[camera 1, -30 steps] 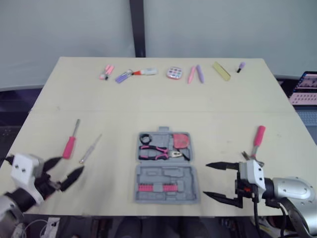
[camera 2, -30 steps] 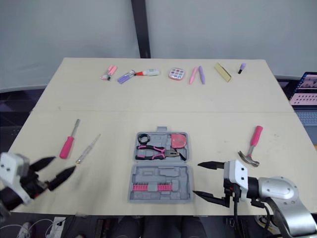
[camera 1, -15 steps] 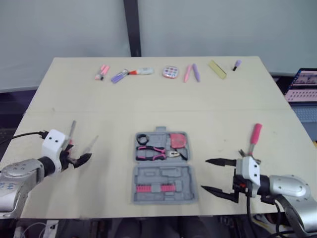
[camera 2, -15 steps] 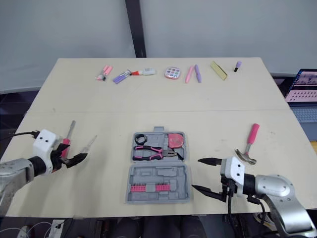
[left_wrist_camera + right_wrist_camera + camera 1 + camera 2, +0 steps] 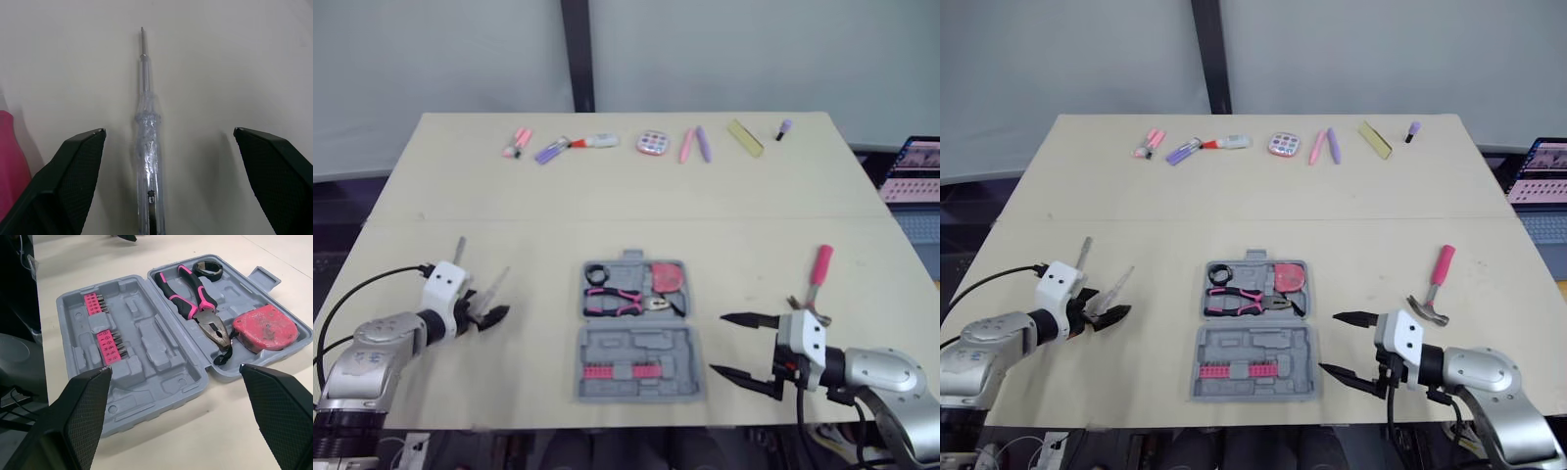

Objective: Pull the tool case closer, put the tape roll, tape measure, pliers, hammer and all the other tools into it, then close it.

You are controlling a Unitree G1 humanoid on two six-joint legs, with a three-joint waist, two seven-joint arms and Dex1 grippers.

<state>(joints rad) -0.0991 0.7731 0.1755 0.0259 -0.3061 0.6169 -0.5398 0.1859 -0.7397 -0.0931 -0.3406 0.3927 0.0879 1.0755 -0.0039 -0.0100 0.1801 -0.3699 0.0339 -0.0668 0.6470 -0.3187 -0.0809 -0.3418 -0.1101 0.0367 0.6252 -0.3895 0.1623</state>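
The left gripper grabs the screwdriver by its clear handle [image 5: 148, 147] next, since the screwdriver's thin metal tip [image 5: 143, 39] sticks out at one end.
The grey tool case [image 5: 685, 345] lies open at the table's middle front. In it are the black tape roll [image 5: 599, 274], pink-handled pliers [image 5: 619, 298] and red tape measure [image 5: 669, 278]; a row of pink bits [image 5: 616, 371] sits in the near half, which is otherwise empty. My left gripper [image 5: 489, 315] is open low over the table, its fingers either side of a clear-handled screwdriver [image 5: 146, 142]. A pink screwdriver handle [image 5: 10, 161] lies just beside it. My right gripper [image 5: 720, 344] stands open right of the case, holding nothing. The pink-handled hammer [image 5: 815, 279] lies beyond it.
Along the table's far edge lies a row of small items: pink and purple markers [image 5: 548, 149], a round palette [image 5: 652, 143], a yellow strip [image 5: 749, 138]. A laptop [image 5: 913, 168] stands off the right side. The table's front edge is close under both grippers.
My left gripper has travelled from the front left corner forward and right, down onto the clear screwdriver. The right gripper has barely moved. The camera shifted a little.
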